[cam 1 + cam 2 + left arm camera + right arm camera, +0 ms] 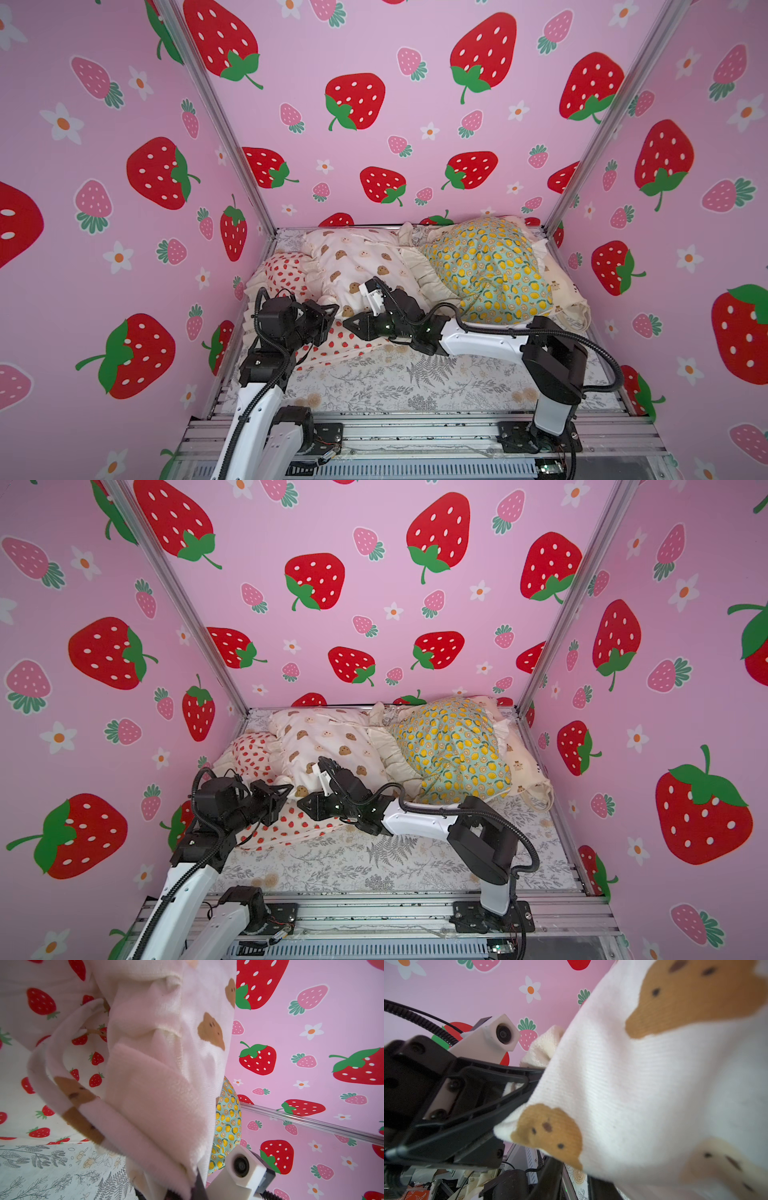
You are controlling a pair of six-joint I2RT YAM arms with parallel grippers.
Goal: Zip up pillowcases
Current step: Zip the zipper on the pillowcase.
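The white bear-head pillowcase needs my right gripper under its near edge next, to grab it close beside the corner my left gripper clamps. Then I can zip along that edge.
The white bear-head pillowcase (pixel 361 257) (pixel 328 737) lies at the back middle, its near corner lifted between both grippers. My left gripper (pixel 334 309) (pixel 289 789) (pixel 187 1190) is shut on that corner's plush edge (pixel 166 1064). In the right wrist view the left gripper (pixel 537 1078) clamps the cloth (pixel 654 1084). My right gripper (pixel 347 325) (pixel 301 804) (pixel 575 1169) faces it; its jaws stand apart with the sheet showing between them and their tips hidden under the cloth. The strawberry pillowcase (pixel 282 270) lies left, the lemon one (pixel 490 266) right, over the small-bear one (pixel 561 286).
A grey fern-print sheet (pixel 415 374) covers the table. Pink strawberry walls (pixel 374 104) close in the left, back and right. Metal frame posts (pixel 232 145) stand at the back corners, and an aluminium rail (pixel 415 432) with the arm bases runs along the front.
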